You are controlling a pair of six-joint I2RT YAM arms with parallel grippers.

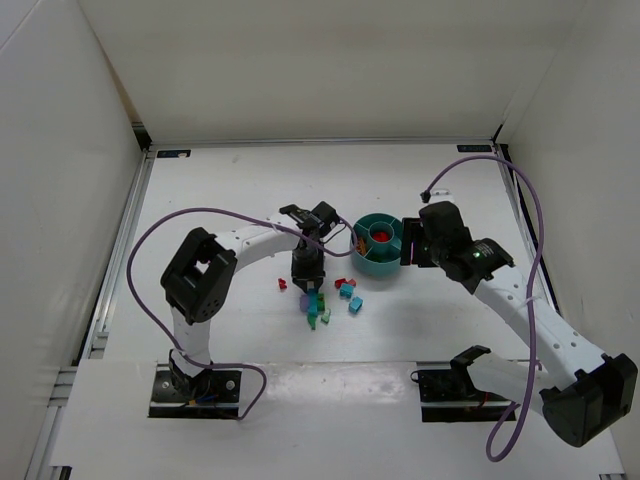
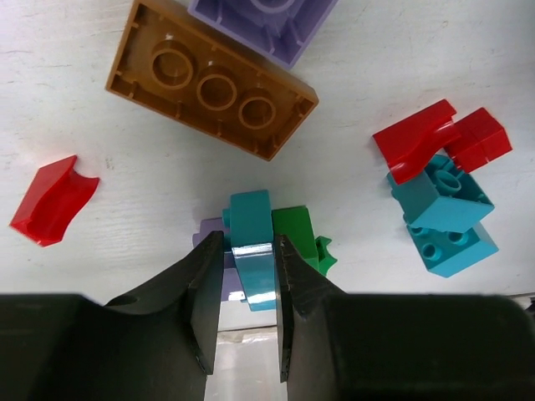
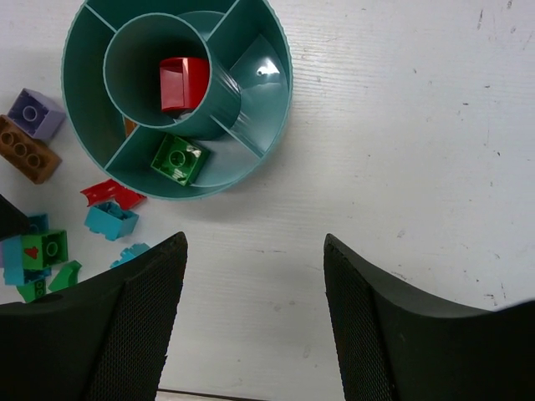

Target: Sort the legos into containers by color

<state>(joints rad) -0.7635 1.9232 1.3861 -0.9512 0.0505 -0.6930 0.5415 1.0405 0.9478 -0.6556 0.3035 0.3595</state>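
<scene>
Both fingers of the left gripper are closed against the brick's sides, so if the gripper went up now, the teal brick (image 1: pixel 312 296) (image 2: pixel 252 248) would come up with the purple and green bricks.
My left gripper (image 2: pixel 249 242) stands over the brick pile (image 1: pixel 318 305) and is shut on a teal brick (image 2: pixel 252 242) that is joined to a purple brick (image 2: pixel 209 232) and a green brick (image 2: pixel 298 236). The round teal bowl (image 1: pixel 380 264) is to the right of the pile. In the right wrist view its rim (image 3: pixel 282 100) shows, with a red brick (image 3: pixel 184 83) in the central cup and a green brick (image 3: pixel 178 159) in one compartment. My right gripper (image 3: pixel 255 242) is open and empty beside the bowl.
Loose on the table are an orange-brown brick (image 2: pixel 213 88), a purple brick (image 2: pixel 267 21), a red curved piece (image 2: pixel 52 200), red pieces (image 2: pixel 430 138) and teal bricks (image 2: pixel 443 219). White walls enclose the table (image 1: pixel 230 190).
</scene>
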